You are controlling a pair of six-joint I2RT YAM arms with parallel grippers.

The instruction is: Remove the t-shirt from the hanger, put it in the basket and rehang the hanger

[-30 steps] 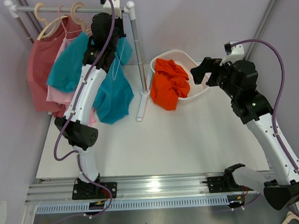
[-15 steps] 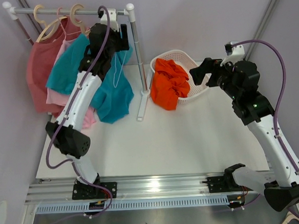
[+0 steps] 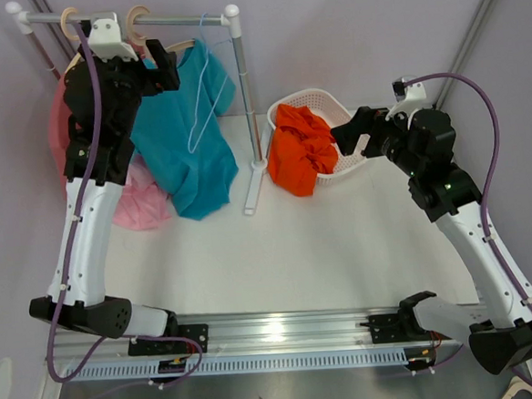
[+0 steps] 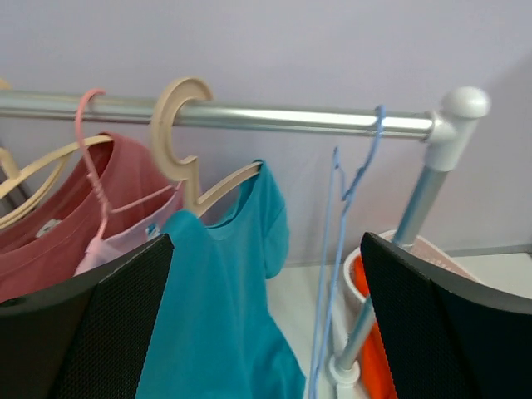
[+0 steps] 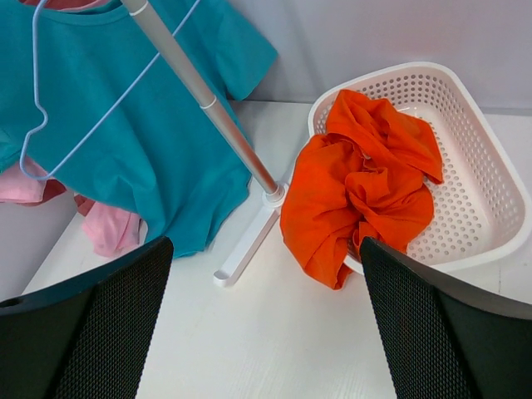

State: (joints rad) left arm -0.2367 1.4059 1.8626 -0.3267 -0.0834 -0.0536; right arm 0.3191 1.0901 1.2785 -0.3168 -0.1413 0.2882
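The t-shirt has to come off, so the robot's left gripper next needs to grab the beige wooden hanger by its neck below the hook (image 4: 191, 183), which leaves the hanger's arms free.
A teal t-shirt (image 3: 185, 146) hangs from a beige wooden hanger (image 3: 136, 17) on the metal rail (image 4: 291, 118). In the left wrist view the hanger's hook (image 4: 176, 125) loops over the rail and the t-shirt (image 4: 224, 316) drapes from its right arm. My left gripper (image 3: 158, 68) is raised by the rail's left part, just left of the shirt, open with nothing between its fingers (image 4: 266, 324). My right gripper (image 3: 345, 135) hovers beside the basket, open and empty (image 5: 266, 324), with the t-shirt (image 5: 125, 150) to its left.
A red shirt (image 4: 66, 224) and a pink garment on a pink hanger (image 4: 87, 150) hang left of the teal one. An empty blue wire hanger (image 4: 376, 133) hangs near the upright pole (image 3: 245, 100). A white basket (image 5: 490, 191) holds an orange garment (image 3: 301, 147).
My left gripper opened and the left arm swung up and to the left, off the teal t-shirt, which now hangs uncovered. The right arm barely shifted.
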